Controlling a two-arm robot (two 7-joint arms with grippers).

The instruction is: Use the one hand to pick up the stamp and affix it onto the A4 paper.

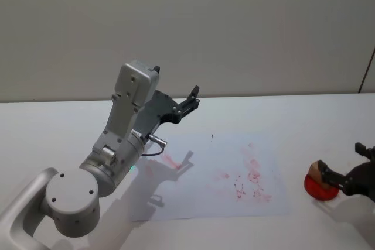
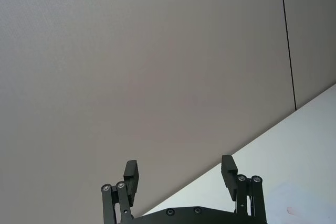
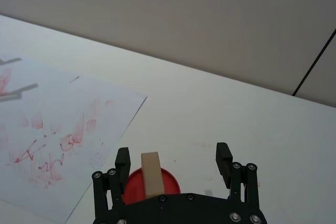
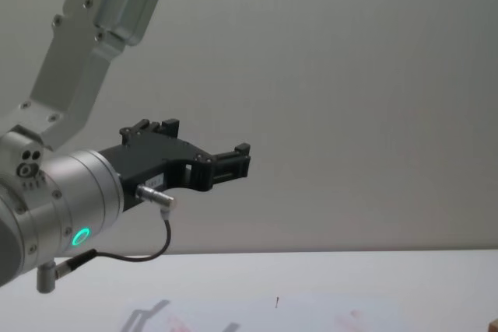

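Note:
The stamp's foot stands on the red ink pad point(image 3: 171, 184), so I should next grab the stamp with my right gripper by its wooden sides above the ink point(image 3: 152, 173).
The stamp point(image 3: 151, 174), a small wood-coloured block, stands upright on a round red ink pad point(image 3: 132, 190) at the table's right, beside the A4 paper point(image 1: 217, 174). My right gripper point(image 3: 173, 156) is open around the stamp, which sits close to one finger point(image 3: 123, 162) and well apart from the other. In the head view the stamp point(image 1: 318, 171) and right gripper point(image 1: 343, 162) sit just right of the sheet's edge. The paper point(image 3: 47, 124) carries red ink prints and a tiny dark tick. My left gripper point(image 1: 190, 98) is open and held high above the sheet's far left, pointing at the wall.
The red ink pad point(image 1: 319, 190) lies on the white table point(image 1: 58, 133) near its right front. The left arm's big silver wrist with green light point(image 4: 70, 207) hangs over the table's left. A plain wall stands behind.

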